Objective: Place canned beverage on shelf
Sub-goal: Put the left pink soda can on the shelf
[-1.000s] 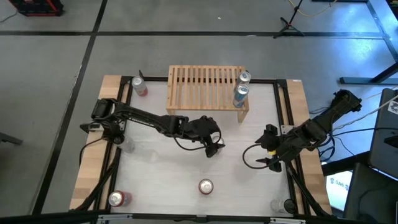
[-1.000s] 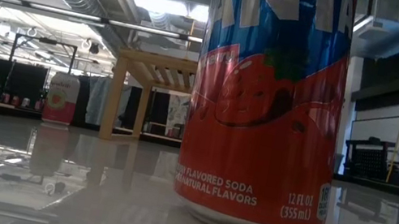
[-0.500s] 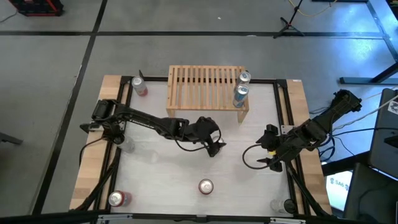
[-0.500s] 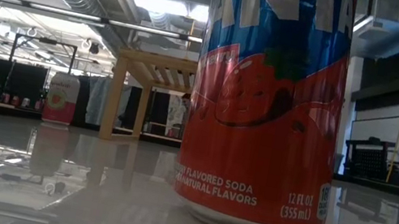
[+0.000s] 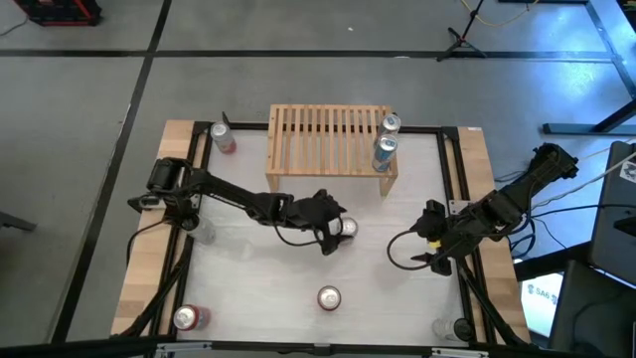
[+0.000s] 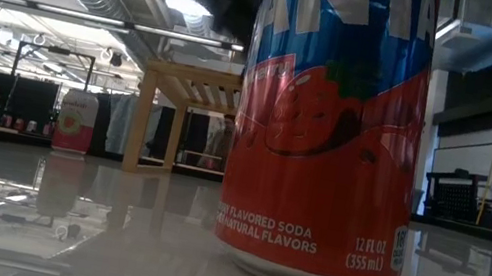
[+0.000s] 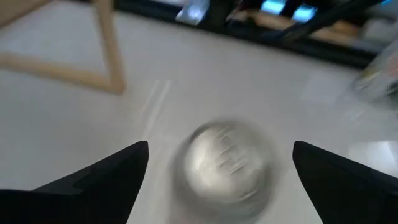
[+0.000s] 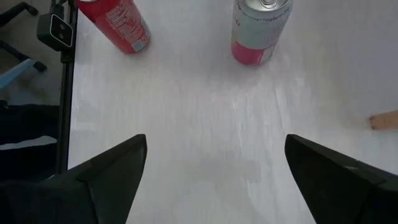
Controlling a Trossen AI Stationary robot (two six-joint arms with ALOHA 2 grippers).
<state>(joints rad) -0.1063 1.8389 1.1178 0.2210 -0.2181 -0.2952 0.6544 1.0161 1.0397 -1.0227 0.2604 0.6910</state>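
My left fingers are above the can's silver top and would miss the can now; they must lower first, then close on it.
The light-wood shelf stands at the table's far side, with two cans upright on its right end. A silver-topped can stands upright on the table's middle. My left gripper is open just left of it. In the left wrist view the can's top shows blurred between and ahead of the two spread fingers, with a gap on each side. My right gripper hangs open near the table's right edge, nothing between its fingers.
Other cans stand on the table: one at the far left, one near the front edge that fills the low view, and one at the front left corner. The shelf's left and middle slats are bare.
My left gripper has come down toward the table over the middle can and drawn back a little toward the left. The can's silver top, hidden under the gripper before, now shows beside the fingers. The fingers have stayed spread.
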